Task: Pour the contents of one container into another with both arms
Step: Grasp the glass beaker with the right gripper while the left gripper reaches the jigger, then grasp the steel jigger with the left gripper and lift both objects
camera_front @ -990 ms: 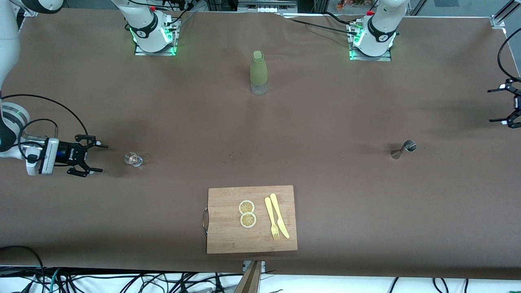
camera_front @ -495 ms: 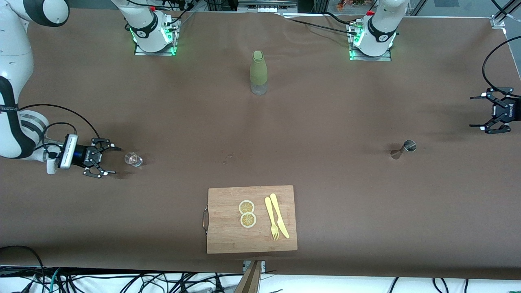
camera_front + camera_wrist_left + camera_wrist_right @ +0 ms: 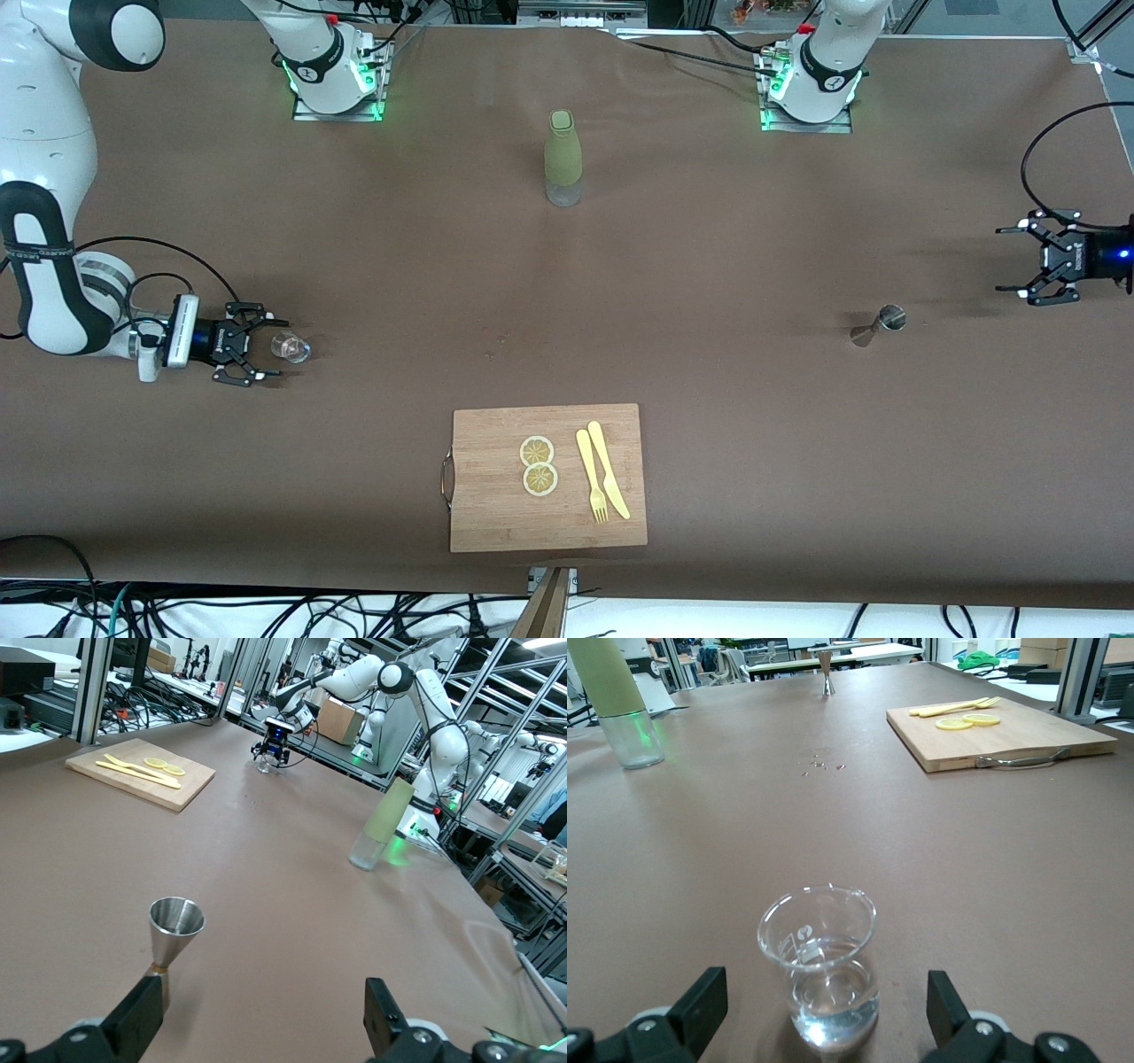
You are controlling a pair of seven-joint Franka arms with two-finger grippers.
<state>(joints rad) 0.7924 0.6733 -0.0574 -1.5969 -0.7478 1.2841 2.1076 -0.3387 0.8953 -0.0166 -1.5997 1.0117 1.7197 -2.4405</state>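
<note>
I will next grab the glass beaker with my right gripper by its body below the rim (image 3: 290, 346), to pour its clear liquid into the metal jigger (image 3: 879, 324).
A small glass beaker (image 3: 291, 346) (image 3: 819, 966) holding clear liquid stands upright on the table toward the right arm's end. My right gripper (image 3: 269, 348) (image 3: 822, 1008) is low and open, and the beaker stands at the mouth of its fingers with a gap on each side. A metal jigger (image 3: 879, 324) (image 3: 174, 939) stands upright toward the left arm's end. My left gripper (image 3: 1003, 259) (image 3: 257, 1032) is open and empty near the table's edge, well short of the jigger.
A tall green bottle (image 3: 563, 158) (image 3: 379, 824) stands mid-table near the robots' bases. A wooden cutting board (image 3: 496, 523) with two lemon slices (image 3: 538, 464), a yellow fork and a knife lies nearer the front camera. Brown cloth covers the table.
My right gripper slid along the table up to the beaker, fingers still open. My left gripper came in from the table's edge toward the jigger. Beaker and jigger have not moved.
</note>
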